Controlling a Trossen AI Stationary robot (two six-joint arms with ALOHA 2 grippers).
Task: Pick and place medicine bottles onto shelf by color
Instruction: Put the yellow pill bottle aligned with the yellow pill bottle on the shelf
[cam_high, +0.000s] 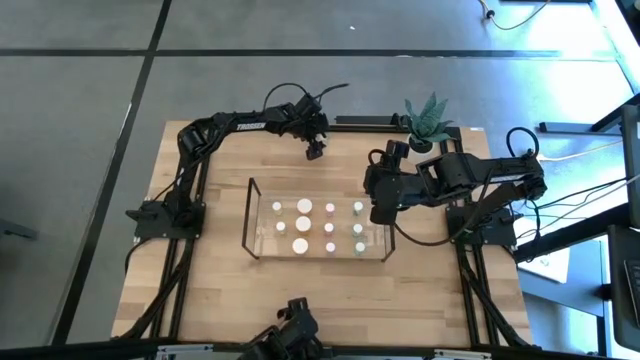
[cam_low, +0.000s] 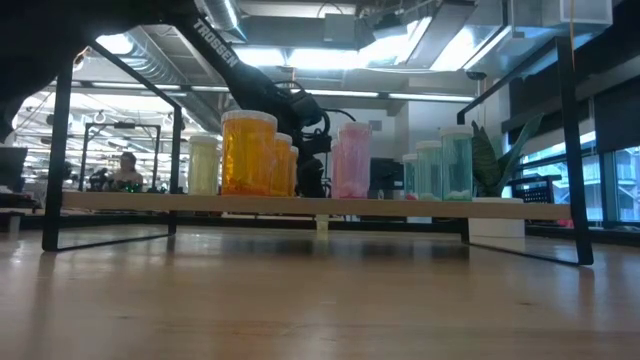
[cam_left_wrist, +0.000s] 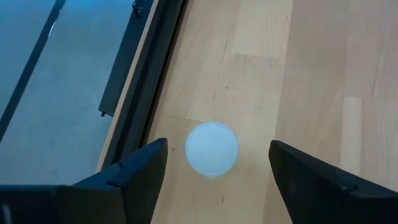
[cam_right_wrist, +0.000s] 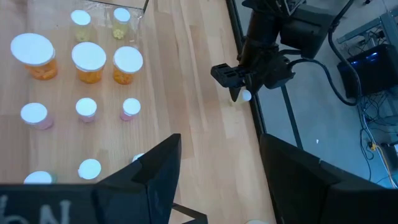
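Observation:
My left gripper now closes on the white cap, since my fingers are on either side of the cap and closing now would catch it.
A small bottle with a white cap (cam_left_wrist: 212, 149) stands on the wooden table near its far edge. My left gripper (cam_left_wrist: 217, 144) is open around it, one finger on each side with a gap to the cap, reaching down from the left. The clear shelf (cam_high: 250, 215) sits mid-table and carries several white-capped bottles: pale yellow (cam_low: 203, 165), orange (cam_low: 248, 152), pink (cam_low: 352, 160) and green (cam_low: 445, 165). My right gripper (cam_high: 380, 212) hangs high over the shelf's right end, open (cam_right_wrist: 221, 138), with nothing between its fingers.
A potted plant (cam_high: 428, 125) stands at the table's far right corner. The black table frame (cam_left_wrist: 149, 68) runs along the far edge just behind the lone bottle. Bare wood lies between the shelf and the far edge, and in front of the shelf.

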